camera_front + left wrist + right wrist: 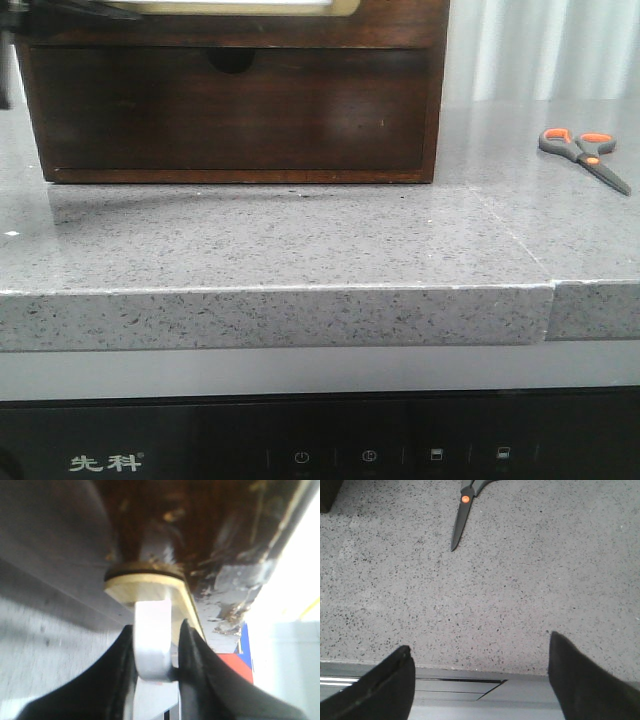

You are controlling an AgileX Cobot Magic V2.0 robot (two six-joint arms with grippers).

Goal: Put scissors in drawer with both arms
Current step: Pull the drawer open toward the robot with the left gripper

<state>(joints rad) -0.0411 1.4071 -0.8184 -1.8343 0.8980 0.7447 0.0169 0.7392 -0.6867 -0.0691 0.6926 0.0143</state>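
The drawer's front sits nearly flush over the box's lower front, so it is too early to release. My left gripper should first pull the drawer open about 11 cm toward my base, before the gripper opens.
The scissors (583, 153) lie flat on the grey counter at the right, grey handles with orange-lined loops pointing left. In the right wrist view only their dark blades and orange pivot (461, 515) show, well ahead of my open right gripper (479, 642), which hangs empty over the counter's front edge. The drawer's dark wooden front (230, 7) shows at the top of the wooden box. My left gripper (156, 625) is shut on the drawer's white handle (152, 645), which stands on a tan plate (145, 586).
The dark wooden box (235, 110) stands at the back left, with a plain notched drawer front (232, 62) low down. The speckled counter (300, 240) has a seam at the right, and an appliance panel (320, 455) lies below its front edge.
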